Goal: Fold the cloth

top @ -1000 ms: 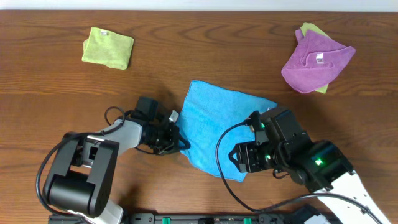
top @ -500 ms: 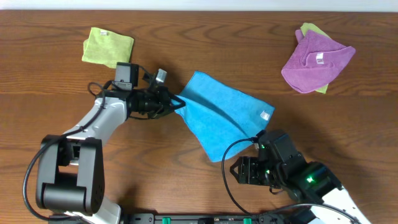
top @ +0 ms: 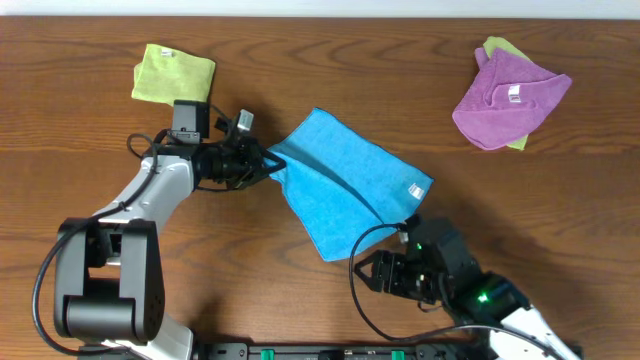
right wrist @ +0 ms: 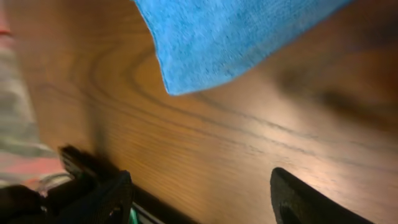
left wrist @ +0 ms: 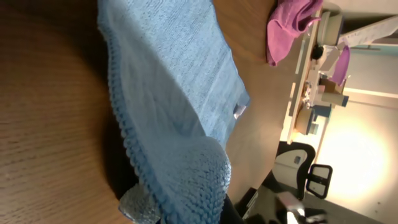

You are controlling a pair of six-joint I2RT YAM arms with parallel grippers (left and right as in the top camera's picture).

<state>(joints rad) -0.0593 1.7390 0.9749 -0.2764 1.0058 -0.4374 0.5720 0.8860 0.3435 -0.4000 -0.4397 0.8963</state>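
The right gripper grabs the cloth's edge between near corner [top: 376, 240] [right wrist: 266, 55] and tag next, opposite my left gripper, to fold the cloth over.
The bright blue cloth [top: 340, 185] lies spread on the table's middle, with its small white tag [top: 416, 192] at the right edge. My left gripper [top: 262, 160] is shut on the cloth's left corner and holds it just above the table. The left wrist view shows the cloth [left wrist: 168, 81] bunched over the jaws and stretching away. My right gripper [top: 372, 272] is open and empty near the table's front edge, just below the cloth's near corner [right wrist: 205, 43].
A light green cloth [top: 174, 76] lies at the back left. A purple cloth [top: 508, 98] sits on another light green one at the back right. The front table edge is close under my right gripper [right wrist: 199, 202].
My left gripper has pulled the cloth's left corner up and leftward, dragging the cloth with it. My right gripper has come down closer to the table, still open and empty.
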